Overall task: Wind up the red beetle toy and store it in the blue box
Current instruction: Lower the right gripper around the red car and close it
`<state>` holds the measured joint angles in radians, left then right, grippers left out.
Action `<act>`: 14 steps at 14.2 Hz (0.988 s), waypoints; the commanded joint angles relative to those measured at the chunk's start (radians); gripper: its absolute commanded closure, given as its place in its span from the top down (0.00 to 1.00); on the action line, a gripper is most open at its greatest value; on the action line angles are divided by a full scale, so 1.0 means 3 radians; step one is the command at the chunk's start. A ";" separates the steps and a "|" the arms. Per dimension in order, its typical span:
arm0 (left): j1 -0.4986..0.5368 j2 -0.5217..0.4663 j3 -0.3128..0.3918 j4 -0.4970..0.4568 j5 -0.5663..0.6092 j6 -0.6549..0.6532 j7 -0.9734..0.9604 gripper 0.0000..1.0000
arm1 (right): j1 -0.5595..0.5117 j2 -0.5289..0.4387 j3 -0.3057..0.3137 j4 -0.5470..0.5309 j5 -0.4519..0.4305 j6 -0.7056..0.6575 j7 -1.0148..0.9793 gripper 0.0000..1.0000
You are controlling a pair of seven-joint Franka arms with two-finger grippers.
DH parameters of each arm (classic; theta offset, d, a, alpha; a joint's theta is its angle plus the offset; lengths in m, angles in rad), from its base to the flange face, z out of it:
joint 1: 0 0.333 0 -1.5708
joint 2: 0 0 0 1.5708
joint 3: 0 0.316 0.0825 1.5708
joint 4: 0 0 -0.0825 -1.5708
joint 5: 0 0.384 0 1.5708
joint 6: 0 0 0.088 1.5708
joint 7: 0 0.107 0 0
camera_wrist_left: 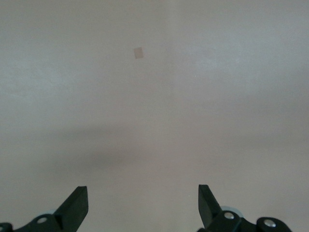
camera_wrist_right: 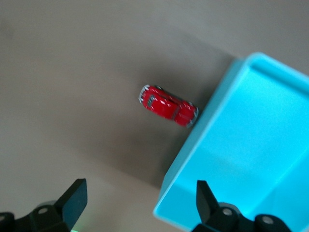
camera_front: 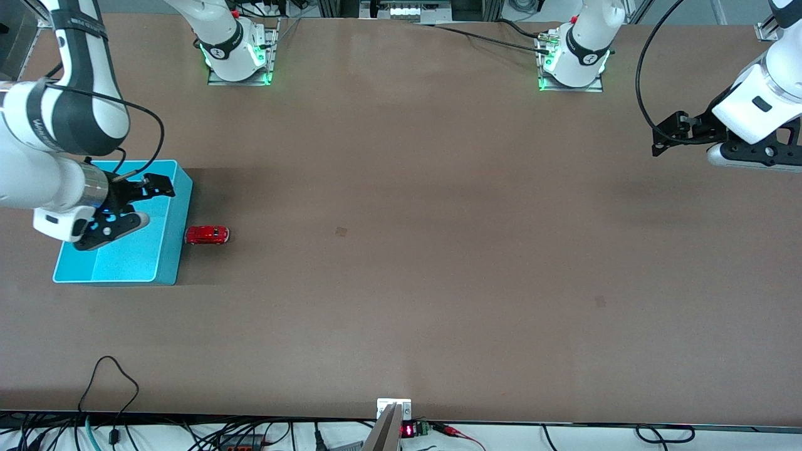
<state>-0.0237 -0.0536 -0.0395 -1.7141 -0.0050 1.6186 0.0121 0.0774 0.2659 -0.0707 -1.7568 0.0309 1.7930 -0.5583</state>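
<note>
The right gripper picks up the red beetle toy [camera_front: 207, 235] by its long door sides next. Then the right gripper stores the toy in the blue box.
The red beetle toy [camera_front: 207, 235] stands on the table against the outside wall of the blue box [camera_front: 177, 241], on the side toward the left arm's end. The box looks empty. My right gripper [camera_front: 147, 203] hangs open and empty over the box. In the right wrist view, the toy [camera_wrist_right: 168, 106] touches the box's side wall, and the right gripper [camera_wrist_right: 140, 203] stands wide open above the box's rim. My left gripper [camera_front: 686, 141] waits open and empty over bare table at the left arm's end; the left wrist view shows the left gripper [camera_wrist_left: 143, 205] over table only.
Two small dark marks lie on the brown table, one mid-table [camera_front: 341, 231] and one nearer the front camera [camera_front: 599, 301]. The arm bases [camera_front: 238, 56] stand along the edge farthest from the front camera. Cables and a small mount [camera_front: 393, 413] line the nearest edge.
</note>
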 commanded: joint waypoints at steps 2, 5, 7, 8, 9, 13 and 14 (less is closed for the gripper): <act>0.0007 -0.0062 0.0004 -0.0069 -0.0050 0.0040 0.0093 1.00 | -0.0028 -0.0109 0.0128 -0.0560 -0.0036 0.0582 -0.0653 1.00; 0.0007 -0.0062 0.0009 -0.0064 -0.0050 0.0025 0.0098 1.00 | -0.0125 -0.0109 0.0373 -0.1025 -0.0281 0.1322 -0.1317 1.00; 0.0012 -0.0062 0.0014 -0.0064 -0.0055 0.0025 0.0103 1.00 | -0.0156 -0.0068 0.0420 -0.1321 -0.0435 0.1905 -0.1787 1.00; 0.0007 -0.0062 0.0014 -0.0059 -0.0055 0.0030 0.0103 1.00 | -0.0156 -0.0002 0.0420 -0.1379 -0.0441 0.2116 -0.2114 1.00; 0.0007 -0.0062 0.0009 -0.0064 -0.0055 0.0025 0.0103 1.00 | -0.0171 0.0079 0.0420 -0.1374 -0.0441 0.2234 -0.2456 1.00; 0.0012 -0.0062 0.0034 -0.0064 -0.0055 0.0010 0.0118 1.00 | -0.0273 0.0182 0.0420 -0.1379 -0.0435 0.2394 -0.3139 1.00; 0.0012 -0.0062 0.0034 -0.0059 -0.0055 -0.0016 0.0113 1.00 | -0.0304 0.0208 0.0420 -0.1379 -0.0435 0.2414 -0.3231 1.00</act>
<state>-0.0231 -0.0539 -0.0360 -1.7179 -0.0050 1.6184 0.0228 0.0178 0.3256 0.0365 -2.1693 -0.0892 2.5024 -1.4561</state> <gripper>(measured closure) 0.000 0.000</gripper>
